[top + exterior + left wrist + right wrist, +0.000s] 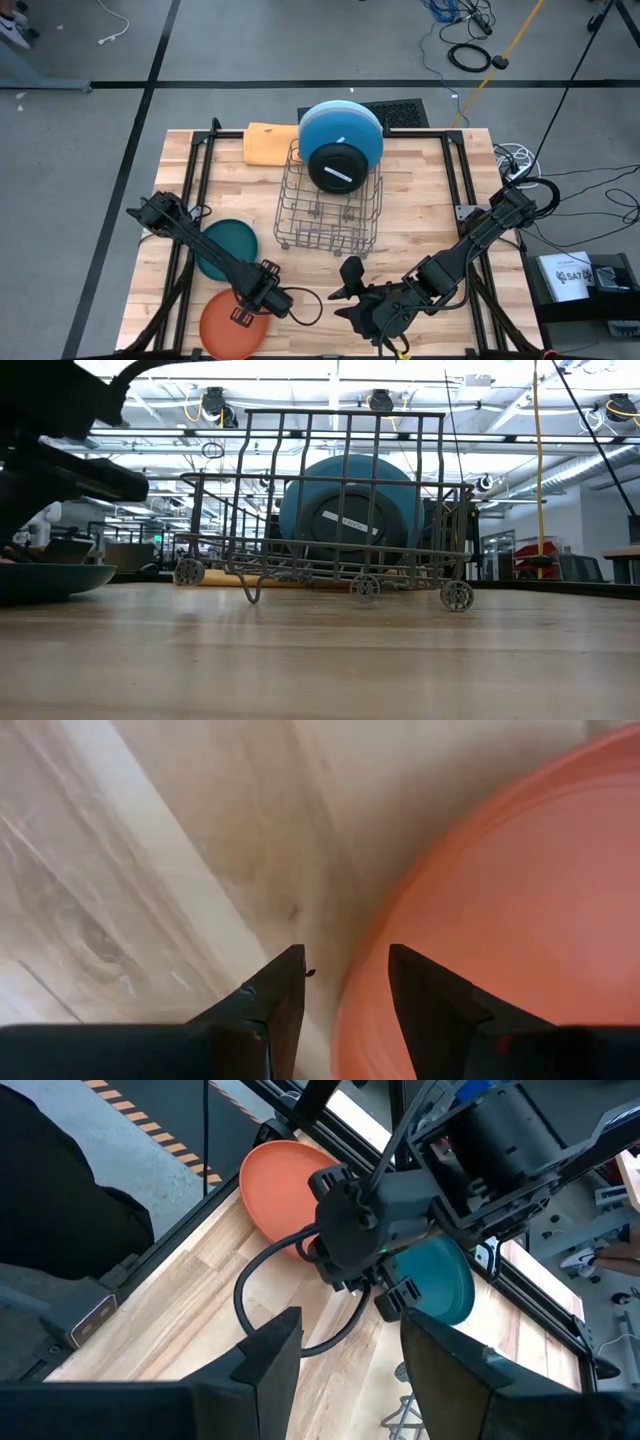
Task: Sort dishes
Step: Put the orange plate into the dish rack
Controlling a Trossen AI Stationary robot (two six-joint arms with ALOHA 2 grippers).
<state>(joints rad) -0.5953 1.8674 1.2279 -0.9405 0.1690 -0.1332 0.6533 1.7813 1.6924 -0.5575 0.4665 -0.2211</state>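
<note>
The orange plate needs to go into the wire rack, so the robot's left gripper should next grab the orange plate by its rim (365, 960).
An orange plate (232, 322) lies flat at the table's near left, and a dark teal plate (225, 248) lies flat just beyond it. A black plate (340, 166) and two blue plates (345, 128) stand on edge in the far end of the wire rack (325, 215). No grey plate shows. My left gripper (345, 975) is open and points down over the orange plate's right rim (370, 970), one finger over the wood and one over the plate. My right gripper (348, 292) is open and empty near the front edge.
A folded orange-yellow cloth (268, 142) lies at the far edge, left of the rack. The left arm's cable (260, 1295) loops over the wood between the two grippers. Bare wood lies to the rack's right.
</note>
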